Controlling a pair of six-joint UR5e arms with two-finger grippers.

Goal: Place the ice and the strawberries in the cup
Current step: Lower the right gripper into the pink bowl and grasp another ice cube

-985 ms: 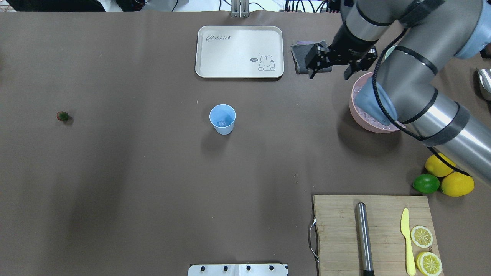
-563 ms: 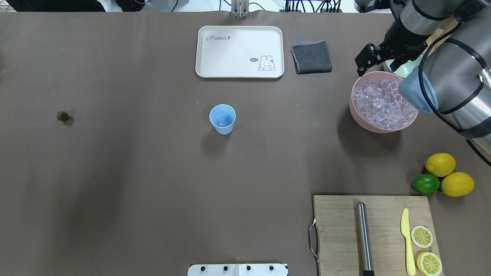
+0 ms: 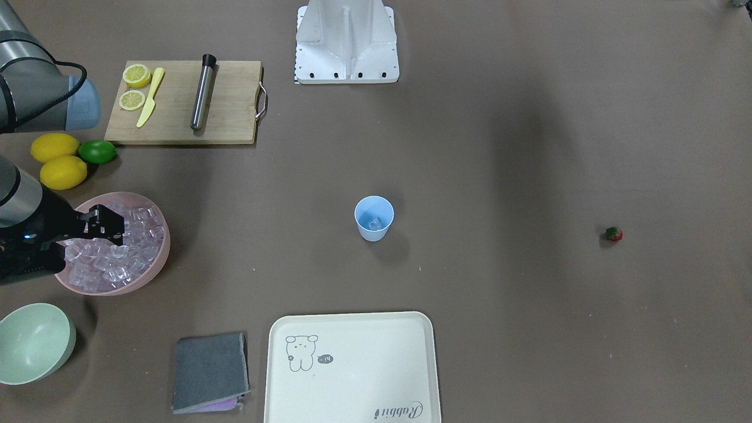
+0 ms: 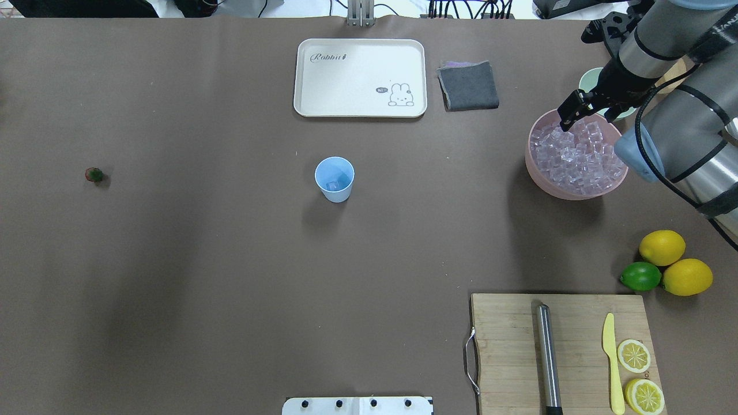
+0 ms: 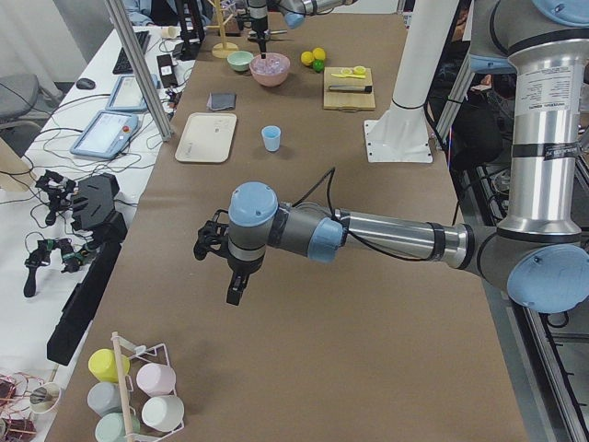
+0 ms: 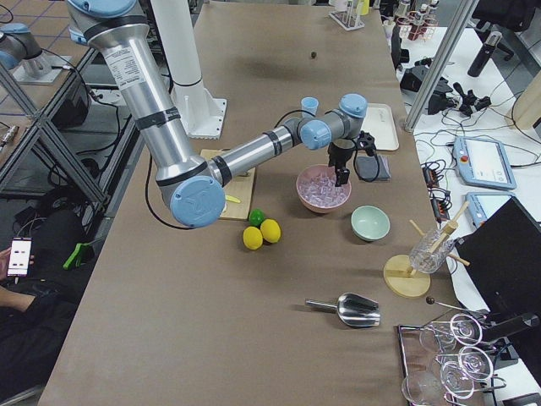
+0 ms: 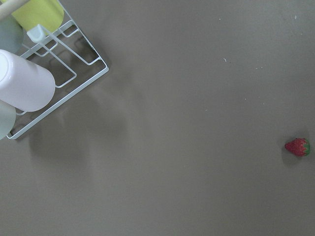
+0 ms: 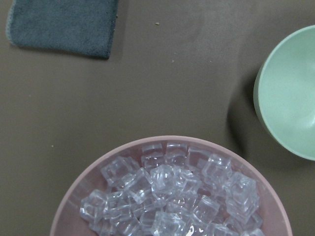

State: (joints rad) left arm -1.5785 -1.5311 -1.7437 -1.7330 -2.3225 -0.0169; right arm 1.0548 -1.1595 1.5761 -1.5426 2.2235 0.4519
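Observation:
For more ice in the light-blue cup, my right gripper will next grab an ice cube by its sides from the pink bowl (image 8: 167, 221).
The light-blue cup (image 4: 334, 178) stands upright mid-table with one ice cube (image 4: 332, 185) inside; it also shows in the front view (image 3: 373, 217). Many ice cubes (image 4: 576, 158) fill the pink bowl (image 4: 533, 173) at the right. My right gripper (image 4: 582, 115) hangs open and empty just above the bowl's far rim; it also shows in the front view (image 3: 106, 226). The strawberry (image 4: 94, 174) lies alone far left, and the left wrist view shows it at its right edge (image 7: 297, 147). My left gripper (image 5: 225, 267) shows only in the left side view; I cannot tell its state.
A cream tray (image 4: 360, 78) and a grey cloth (image 4: 468, 85) lie at the far side. A pale green bowl (image 3: 32, 341) sits beside the pink bowl. Two lemons and a lime (image 4: 640, 276) and a cutting board (image 4: 507, 351) lie near right. A cup rack (image 7: 49, 73) stands below my left wrist.
My right gripper has swung right from beside the grey cloth and come down over the pink bowl's far rim. The cup and the strawberry have not moved.

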